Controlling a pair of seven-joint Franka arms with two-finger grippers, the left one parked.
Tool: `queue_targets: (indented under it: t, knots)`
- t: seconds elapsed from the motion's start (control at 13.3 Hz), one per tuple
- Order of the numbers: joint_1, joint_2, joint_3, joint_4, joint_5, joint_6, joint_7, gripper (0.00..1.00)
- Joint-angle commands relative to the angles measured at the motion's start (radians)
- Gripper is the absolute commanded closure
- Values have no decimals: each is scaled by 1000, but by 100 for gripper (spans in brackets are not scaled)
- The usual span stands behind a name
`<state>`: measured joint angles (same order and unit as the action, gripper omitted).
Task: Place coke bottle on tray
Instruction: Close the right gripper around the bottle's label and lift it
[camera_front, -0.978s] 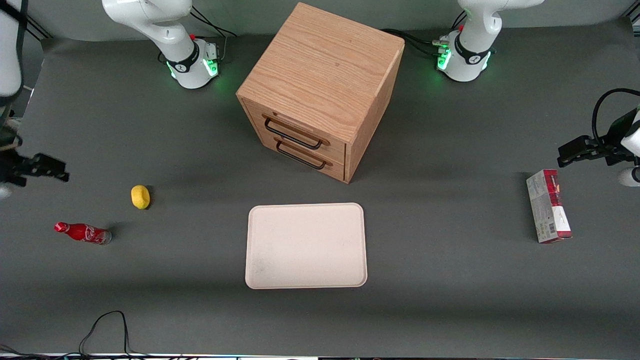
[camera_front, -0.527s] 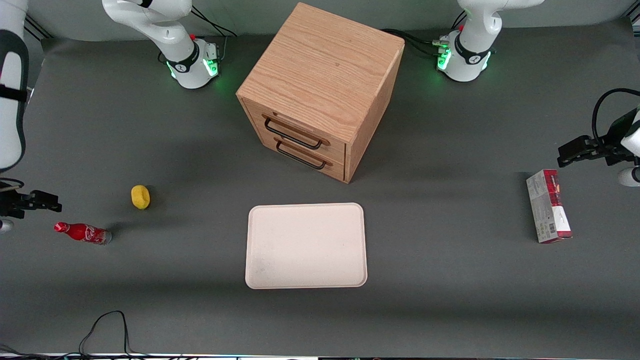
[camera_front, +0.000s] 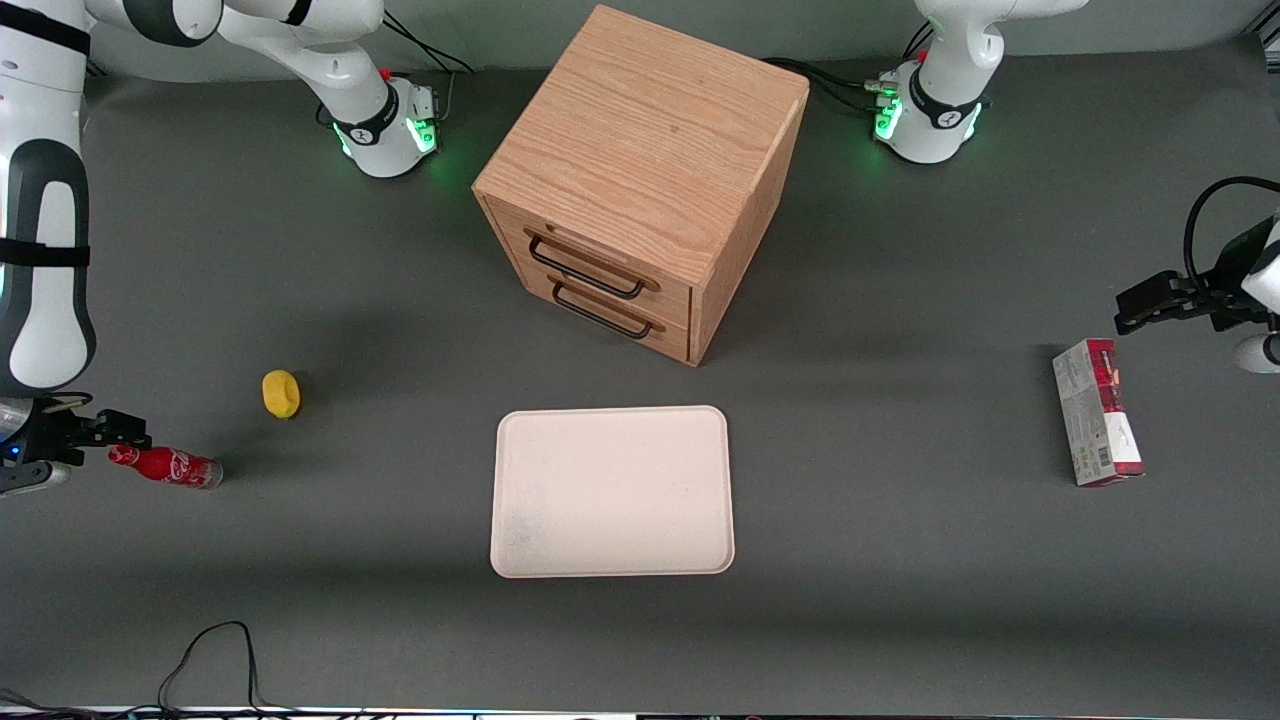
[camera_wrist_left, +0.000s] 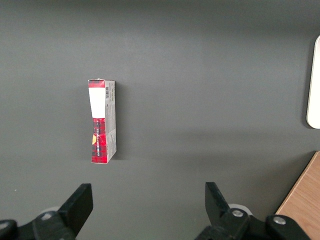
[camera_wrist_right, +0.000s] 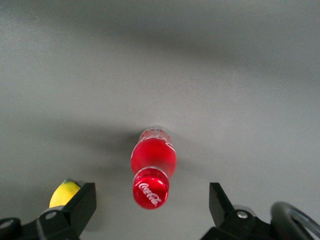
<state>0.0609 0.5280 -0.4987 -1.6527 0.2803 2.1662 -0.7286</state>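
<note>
The gripper needs to grab the coke bottle by its red cap end (camera_front: 125, 455) next. Then the robot will set the bottle onto the cream-white tray (camera_front: 612, 491).
The coke bottle (camera_front: 166, 466) is small and red and stands upright on the grey table, toward the working arm's end, cap end pointing up at the gripper. In the right wrist view the coke bottle (camera_wrist_right: 152, 169) shows cap first, between the two fingers. My gripper (camera_front: 70, 440) is open and empty, low over the table just off the bottle's cap; in the wrist view the gripper (camera_wrist_right: 152, 205) has its fingers wide apart, one on each side of the cap. The cream-white tray (camera_front: 612, 491) lies flat at the table's middle, nearer the front camera than the cabinet.
A yellow lemon-like lump (camera_front: 281, 393) sits beside the bottle, a little farther from the camera; it also shows in the right wrist view (camera_wrist_right: 64, 193). The wooden two-drawer cabinet (camera_front: 640, 175) stands mid-table. A red and white box (camera_front: 1096, 425) lies toward the parked arm's end.
My gripper has come down and toward the camera to the bottle's cap end. The bottle, lemon and tray have not moved.
</note>
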Motion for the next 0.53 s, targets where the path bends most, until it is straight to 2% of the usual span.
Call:
queue_targets:
  t: [0.0,0.23,0.3,0.45]
  knots:
    - [2,21,-11,1,42,20,-40,1]
    - [2,30,-11,-7,51,29,-40,8]
    - [2,29,-11,-10,51,29,-40,14]
    - [2,29,-11,-9,51,29,-41,34]
